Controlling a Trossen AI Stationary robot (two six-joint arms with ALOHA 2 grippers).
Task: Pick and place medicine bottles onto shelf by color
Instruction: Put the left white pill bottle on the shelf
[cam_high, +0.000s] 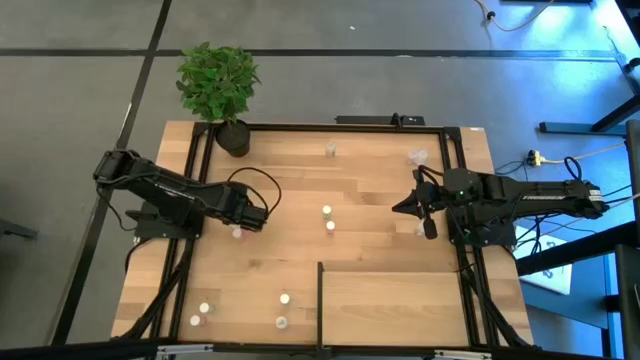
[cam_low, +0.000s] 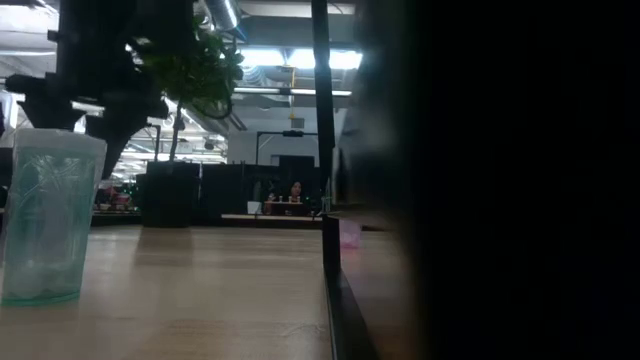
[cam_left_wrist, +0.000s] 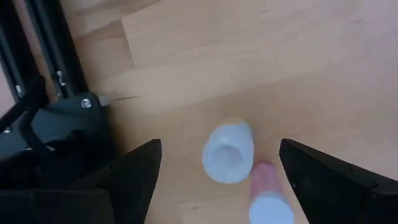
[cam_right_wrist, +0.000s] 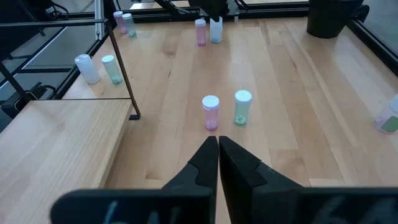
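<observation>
My left gripper must go lower before closing on the translucent white bottle (cam_left_wrist: 228, 152), which is deep below its fingers in the wrist view.
Small medicine bottles stand upright, scattered over the planked table. My left gripper (cam_high: 252, 216) is at the table's left, pointing down and open. Its fingers stand on either side of a translucent white bottle (cam_left_wrist: 228, 152) without touching it. A pink, white-capped bottle (cam_left_wrist: 267, 198) stands right beside that one. The same pair (cam_right_wrist: 208, 30) shows far off in the right wrist view. My right gripper (cam_right_wrist: 217, 146) waits shut at the table's right, above the table, facing a pink bottle (cam_right_wrist: 211, 112) and a greenish one (cam_right_wrist: 242, 107). The shelf (cam_high: 395, 300), a pale panel with a black edge strip, lies at the near right.
A potted plant (cam_high: 232, 135) stands at the far left corner. More bottles stand near the front left (cam_high: 204, 308), beside the shelf's edge strip (cam_high: 285, 298), at the far edge (cam_high: 330, 150) and far right (cam_high: 417, 156). Black frame rails (cam_high: 195, 160) run along the table's sides.
</observation>
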